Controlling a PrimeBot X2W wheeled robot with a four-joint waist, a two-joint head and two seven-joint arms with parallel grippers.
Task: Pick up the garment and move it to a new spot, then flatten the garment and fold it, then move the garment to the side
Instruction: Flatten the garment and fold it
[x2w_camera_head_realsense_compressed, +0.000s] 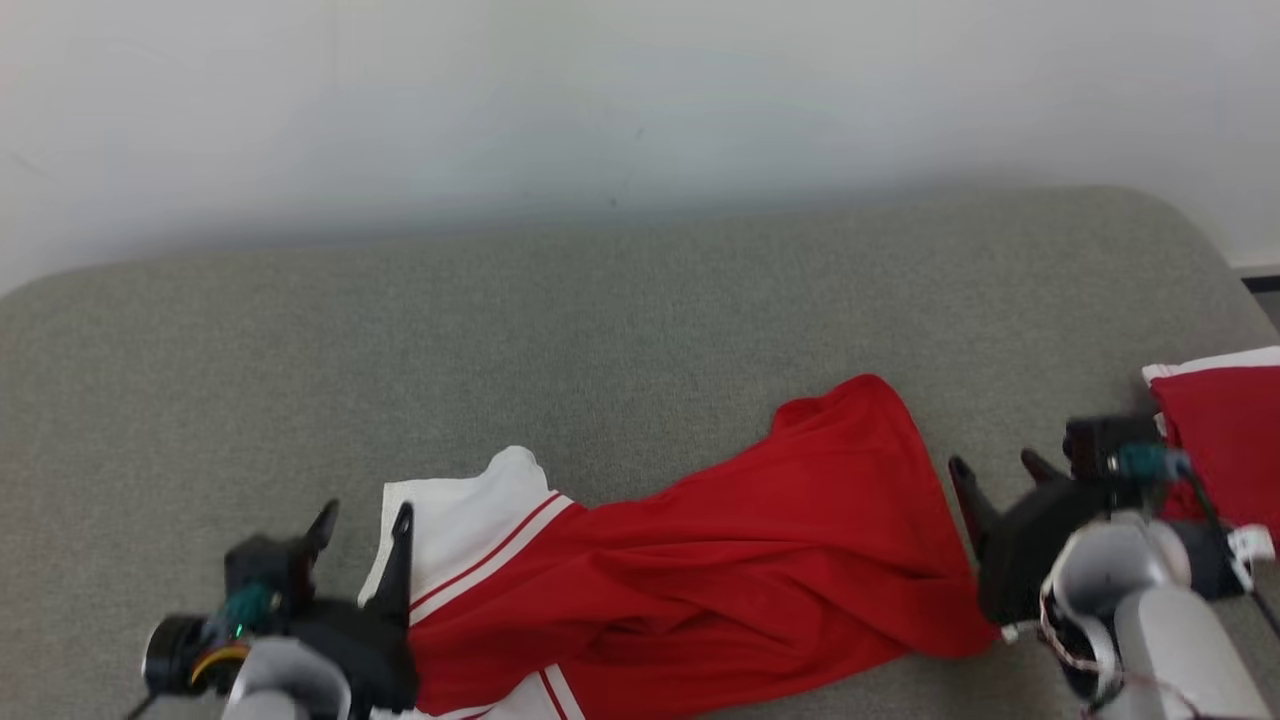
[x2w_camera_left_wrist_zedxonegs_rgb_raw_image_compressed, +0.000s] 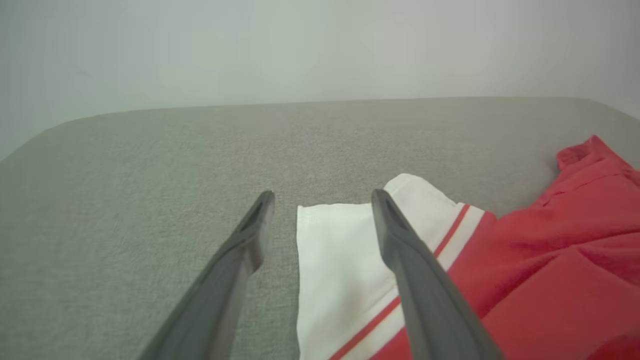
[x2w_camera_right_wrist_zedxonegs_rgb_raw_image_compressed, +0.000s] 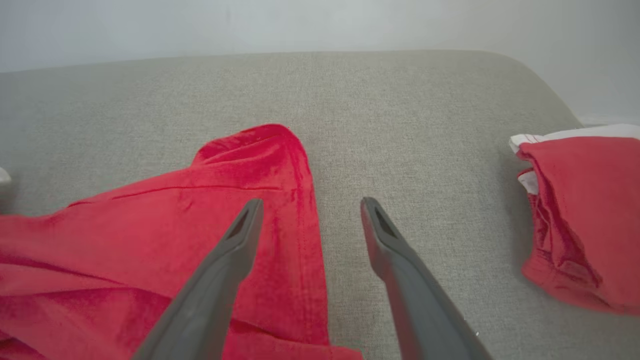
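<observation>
My left gripper should next grab the white sleeve's hem corner (x2w_camera_head_realsense_compressed: 390, 488), leaving the rumpled red body (x2w_camera_head_realsense_compressed: 720, 564) free to spread flat.
A red garment (x2w_camera_head_realsense_compressed: 720, 560) with a white sleeve and red stripes lies rumpled across the near part of a grey cushioned surface (x2w_camera_head_realsense_compressed: 600, 320). My left gripper (x2w_camera_head_realsense_compressed: 362, 525) stands open at the white sleeve's edge (x2w_camera_left_wrist_zedxonegs_rgb_raw_image_compressed: 335, 260), one finger over the cloth and one over bare cushion. My right gripper (x2w_camera_head_realsense_compressed: 1000, 475) is open too, straddling the garment's right hem (x2w_camera_right_wrist_zedxonegs_rgb_raw_image_compressed: 295, 225), with nothing held between its fingers.
A second red and white cloth (x2w_camera_head_realsense_compressed: 1225, 430) lies bunched at the right edge of the cushion (x2w_camera_right_wrist_zedxonegs_rgb_raw_image_compressed: 585, 215). A pale wall (x2w_camera_head_realsense_compressed: 600, 100) rises behind the surface. Bare grey cushion stretches across the far half.
</observation>
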